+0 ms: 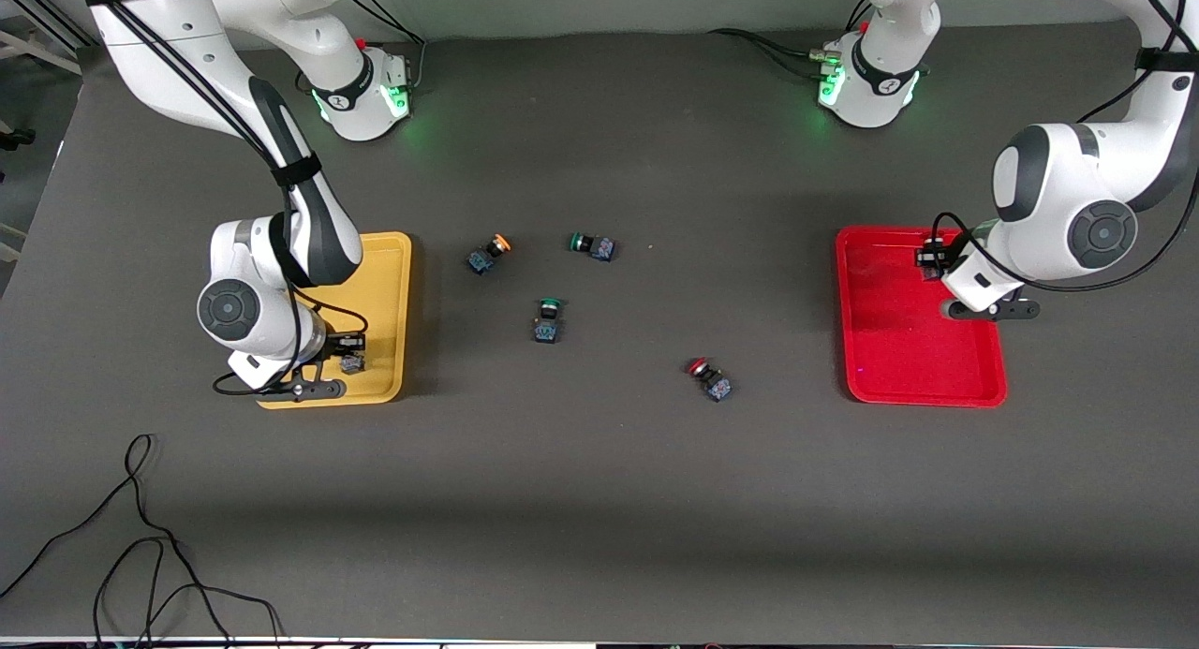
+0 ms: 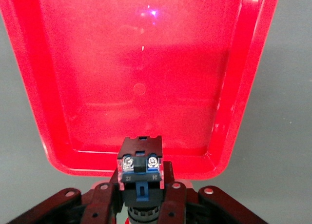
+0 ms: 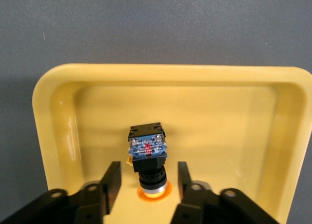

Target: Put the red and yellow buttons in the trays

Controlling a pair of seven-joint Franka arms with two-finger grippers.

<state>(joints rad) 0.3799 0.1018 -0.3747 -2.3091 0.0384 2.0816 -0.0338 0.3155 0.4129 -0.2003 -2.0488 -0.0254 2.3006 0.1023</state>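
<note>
The button hangs high above the red tray in the left wrist view. My left gripper needs to lower the button before it lets go.
My left gripper (image 1: 934, 260) is shut on a button with a black-and-blue body (image 2: 140, 166), its cap hidden, and holds it above the rim of the red tray (image 1: 918, 368), which also fills the left wrist view (image 2: 141, 77). My right gripper (image 3: 148, 177) is open, low over the yellow tray (image 1: 389, 293), with its fingers on either side of a yellow button (image 3: 147, 153) and apart from it. That button lies on its side on the tray floor (image 3: 219, 112). On the table between the trays lie another yellow button (image 1: 489, 253) and a red button (image 1: 709, 377).
Two green-capped switches (image 1: 592, 245) (image 1: 548, 319) lie on the dark table between the trays, close to the loose yellow button. Black cables (image 1: 140, 537) trail over the table near the front camera at the right arm's end.
</note>
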